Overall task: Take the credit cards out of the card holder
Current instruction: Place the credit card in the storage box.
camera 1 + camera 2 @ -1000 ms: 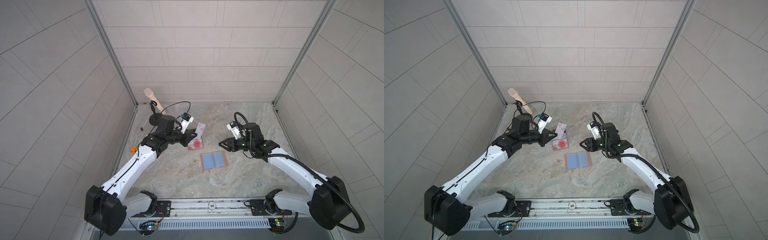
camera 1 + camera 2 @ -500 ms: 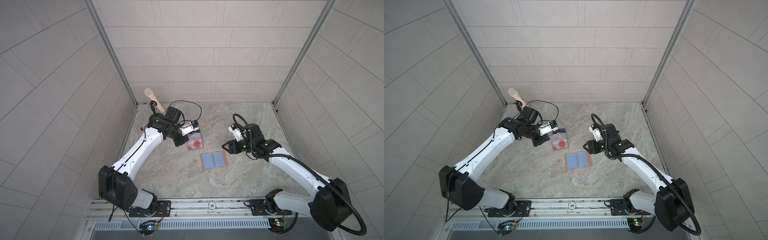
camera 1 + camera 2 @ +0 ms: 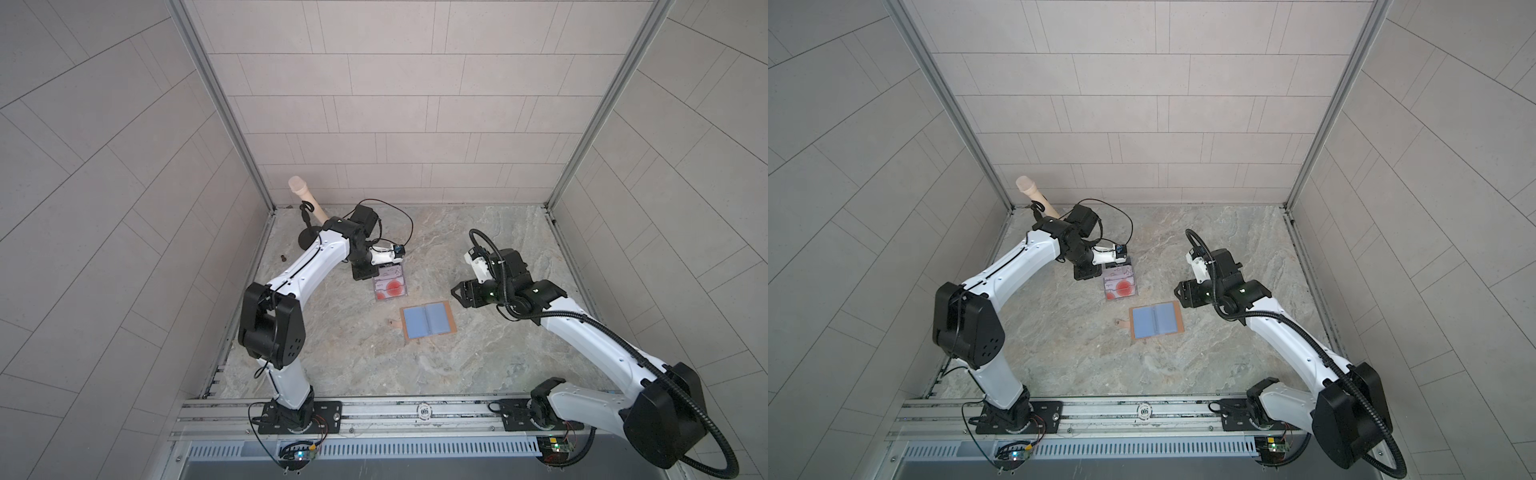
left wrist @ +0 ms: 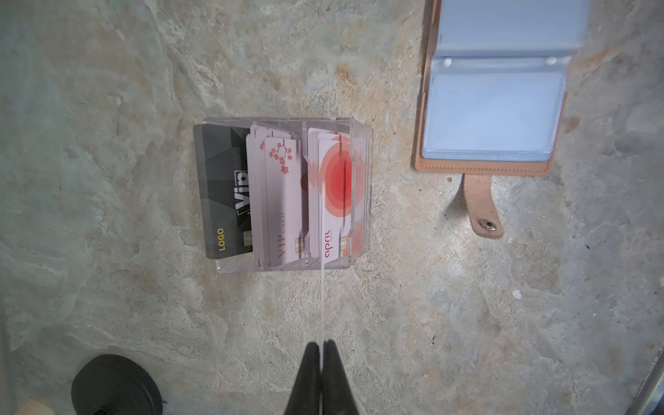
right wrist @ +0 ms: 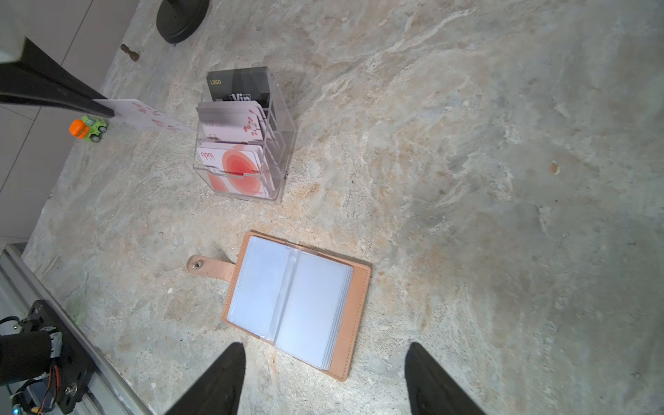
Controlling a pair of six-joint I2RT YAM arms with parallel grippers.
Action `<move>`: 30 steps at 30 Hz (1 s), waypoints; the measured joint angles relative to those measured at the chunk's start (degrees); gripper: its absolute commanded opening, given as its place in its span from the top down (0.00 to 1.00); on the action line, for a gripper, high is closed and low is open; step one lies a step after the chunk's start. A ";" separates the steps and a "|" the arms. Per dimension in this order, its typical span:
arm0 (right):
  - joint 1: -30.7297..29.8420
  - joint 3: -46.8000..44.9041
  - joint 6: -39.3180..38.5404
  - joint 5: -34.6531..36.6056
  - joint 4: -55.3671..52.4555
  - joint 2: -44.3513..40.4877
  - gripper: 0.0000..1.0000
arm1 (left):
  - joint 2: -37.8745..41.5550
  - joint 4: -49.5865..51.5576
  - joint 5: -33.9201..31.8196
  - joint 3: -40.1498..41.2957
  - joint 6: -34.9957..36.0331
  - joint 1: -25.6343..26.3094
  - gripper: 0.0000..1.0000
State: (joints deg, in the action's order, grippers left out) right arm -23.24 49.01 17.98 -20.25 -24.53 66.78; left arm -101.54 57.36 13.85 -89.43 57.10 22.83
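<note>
Most of the white credit card hangs outside the acrylic rack's rim. The card stays held in my left gripper for now, and I should lower it about 6 cm and move it about 4 cm outward before letting go.
The card holder (image 3: 428, 322) (image 3: 1156, 321) is a tan leather wallet with pale blue plastic sleeves, lying open and flat mid-table. In both top views my left gripper (image 4: 322, 345) hangs at the clear acrylic rack (image 3: 390, 284) (image 3: 1120, 284). It is shut on a white credit card (image 5: 143, 116) with pink blossoms, seen edge-on (image 4: 323, 305) in the left wrist view. The card's free end reaches the rack's side; contact is unclear. My right gripper (image 5: 325, 346) (image 3: 459, 293) is open and empty, just right of the card holder (image 5: 291, 301).
The rack (image 5: 244, 143) has three tiers with black, blossom and red-circle cards. A black round stand (image 3: 309, 239) carrying a beige cylinder is at the back left. A small toy car (image 5: 88, 127) and a brown peg (image 5: 129, 53) lie near the left wall.
My left arm has lifted and swung in, bringing the held card from a tilted pose over the rack to point down at it. The right gripper has opened wider and drawn slightly right.
</note>
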 measured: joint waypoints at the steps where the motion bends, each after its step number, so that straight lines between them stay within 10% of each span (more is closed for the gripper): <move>1: 0.00 0.00 0.00 0.31 -0.13 0.00 0.26 | -0.74 0.02 -0.04 -0.44 0.42 0.00 1.00; 30: 0.00 0.00 0.00 4.20 -1.51 -1.05 0.25 | -10.60 -5.38 0.22 -3.30 -0.96 -0.04 0.97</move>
State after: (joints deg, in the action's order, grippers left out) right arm -23.24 49.01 17.98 -16.05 -26.04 65.73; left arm -112.14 51.99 14.06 -92.73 56.14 22.79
